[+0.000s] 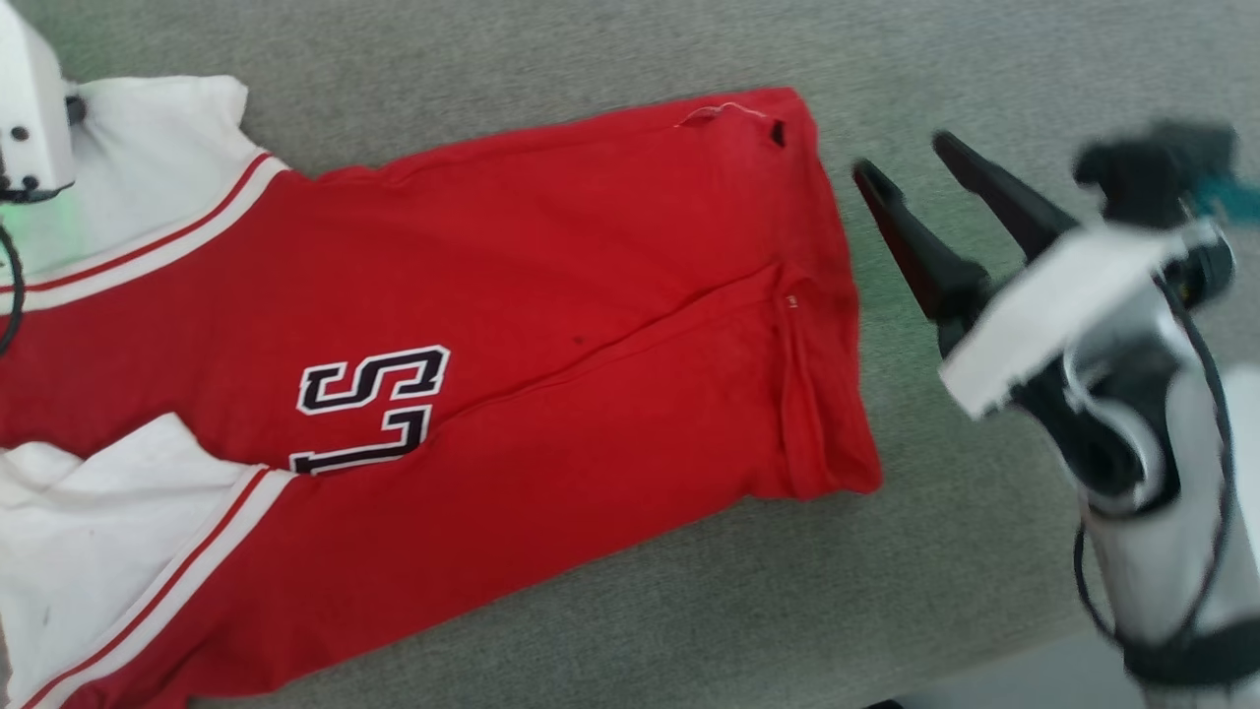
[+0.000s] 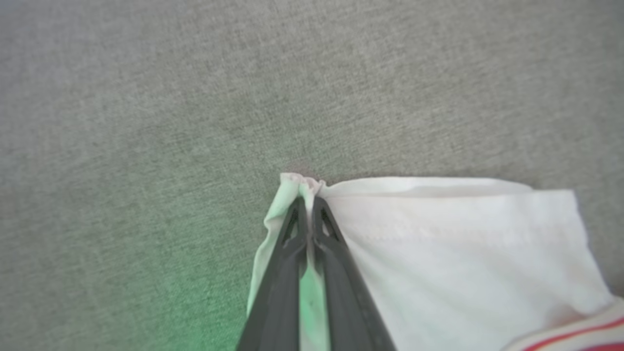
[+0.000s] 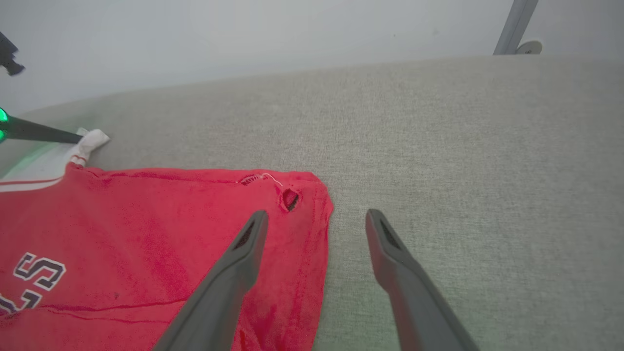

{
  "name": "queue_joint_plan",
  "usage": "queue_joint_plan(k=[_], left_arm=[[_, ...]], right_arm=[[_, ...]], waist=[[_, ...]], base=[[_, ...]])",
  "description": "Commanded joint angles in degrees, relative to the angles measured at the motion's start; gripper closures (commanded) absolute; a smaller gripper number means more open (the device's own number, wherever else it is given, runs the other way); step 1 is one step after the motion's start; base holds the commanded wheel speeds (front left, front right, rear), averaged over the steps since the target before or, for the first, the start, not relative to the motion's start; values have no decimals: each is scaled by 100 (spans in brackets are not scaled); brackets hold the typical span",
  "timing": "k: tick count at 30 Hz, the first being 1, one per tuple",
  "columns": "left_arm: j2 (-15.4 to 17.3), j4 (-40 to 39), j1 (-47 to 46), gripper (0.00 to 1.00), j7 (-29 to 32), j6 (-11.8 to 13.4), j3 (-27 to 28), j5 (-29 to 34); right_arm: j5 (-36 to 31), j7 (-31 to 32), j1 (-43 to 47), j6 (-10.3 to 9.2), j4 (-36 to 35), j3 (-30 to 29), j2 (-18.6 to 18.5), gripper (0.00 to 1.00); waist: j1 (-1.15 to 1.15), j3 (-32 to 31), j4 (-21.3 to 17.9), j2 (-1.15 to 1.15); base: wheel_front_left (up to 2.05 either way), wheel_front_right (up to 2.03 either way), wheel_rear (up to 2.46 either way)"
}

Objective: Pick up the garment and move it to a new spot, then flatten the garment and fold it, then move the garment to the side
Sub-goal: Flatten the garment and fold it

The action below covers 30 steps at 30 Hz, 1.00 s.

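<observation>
The right gripper grabs the garment by its red hem corner near the small hole [image 1: 786, 112] [image 3: 290, 199] next, to get the garment ready for folding.
The garment [image 1: 551, 295] lies spread on the grey cloth surface, red with dark letters, and its white sleeves with red stripes are at the left. My left gripper [image 2: 307, 202] is shut on the corner of the far white sleeve [image 2: 463, 253], pinching a small fold. The left arm's pale wrist [image 1: 30, 108] sits over that sleeve. My right gripper [image 1: 906, 158] is open just past the garment's right edge. One of its fingers [image 3: 243, 243] is above the red corner [image 3: 146, 229] near a small hole [image 3: 290, 199], and the other is above bare surface.
The grey fabric surface [image 1: 984, 551] stretches beyond and to the right of the garment, and its front edge runs along the lower right. A pale wall [image 3: 243, 39] rises behind it, with a metal pole [image 3: 516, 24] at the far right.
</observation>
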Motion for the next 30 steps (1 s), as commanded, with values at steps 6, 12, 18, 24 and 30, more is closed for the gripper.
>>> queue_joint_plan(k=[6, 12, 18, 24, 30], left_arm=[[-424, 337, 44, 100, -31, -135, -242, 103], [-714, 531, -212, 100, -237, -299, -277, 200], [-930, 736, -354, 100, -519, -451, -294, 253], [-1030, 884, -467, 100, -802, -593, -260, 270], [-1095, 930, -587, 100, -837, -780, -273, 223]], right_arm=[[248, 904, -1324, 1, 1179, 510, -211, 0], [339, 1757, -2241, 1, 2396, 1059, -162, 0], [562, 2898, -2451, 8, 3194, 1485, -68, 100], [518, 2752, -2608, 1, 3124, 1361, -322, 100], [462, 2230, -2498, 0, 2840, 1167, -595, 100]], waist=[[0, 157, 240, -1], [0, 245, 452, -1], [0, 220, 637, -1], [0, 69, 816, -1], [0, -280, 1072, -1]], base=[[0, 0, 0], [0, 0, 0], [0, 0, 0], [0, 0, 0], [0, 0, 0]])
